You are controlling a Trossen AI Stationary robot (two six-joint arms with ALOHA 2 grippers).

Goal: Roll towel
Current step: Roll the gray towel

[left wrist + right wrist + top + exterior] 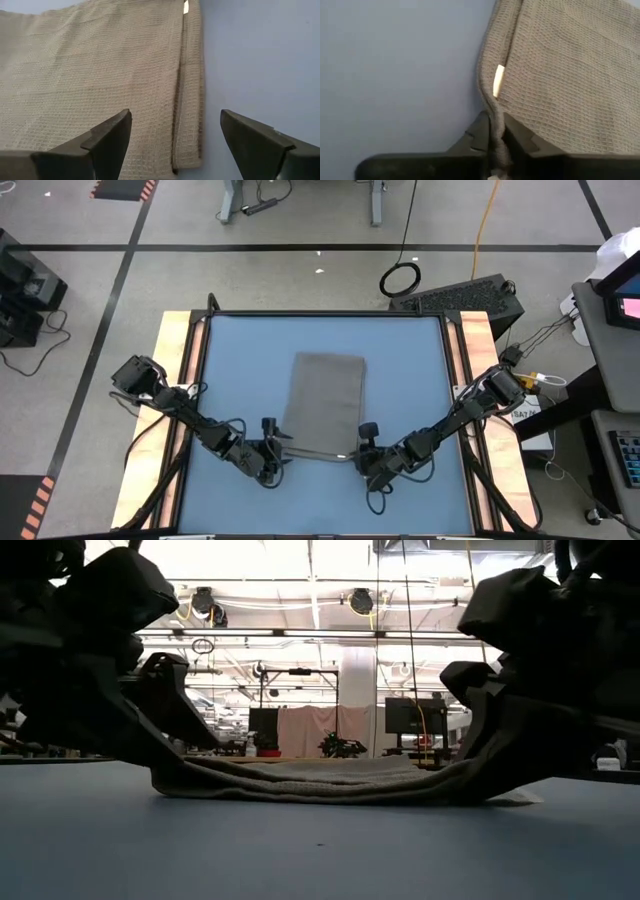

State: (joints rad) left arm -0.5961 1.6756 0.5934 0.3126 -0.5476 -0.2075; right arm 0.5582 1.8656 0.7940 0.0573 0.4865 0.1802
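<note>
The left gripper will roll the towel up, so it will next pinch the grey-brown towel (323, 395) by the corner of its folded hem edge (290, 448).
The grey-brown towel (325, 405) lies folded flat in the middle of the blue tabletop, and its small white tag (498, 80) sits on its near edge by the near right corner. My left gripper (175, 132) is open at the towel's near left corner (189, 159). One finger stands over the cloth and the other over the bare table, and I cannot tell whether they touch the towel. My right gripper (493, 127) is shut on the towel's near edge. Both grippers also show in the high view, the left gripper (278, 448) and the right gripper (362, 450). My right gripper pinches the towel's hemmed near edge (492, 112) between its two fingers, just short of the white tag, close to the near right corner. The fingers come in low from the table's right side. That end of the cloth (470, 775) rises a little toward the fingers while the rest lies on the table.
Bare blue tabletop (240, 370) surrounds the towel on all sides. Wooden rails run along the table's left edge (178, 380) and its right edge (478, 350). Both arms reach in from the middle of the table's left and right sides.
</note>
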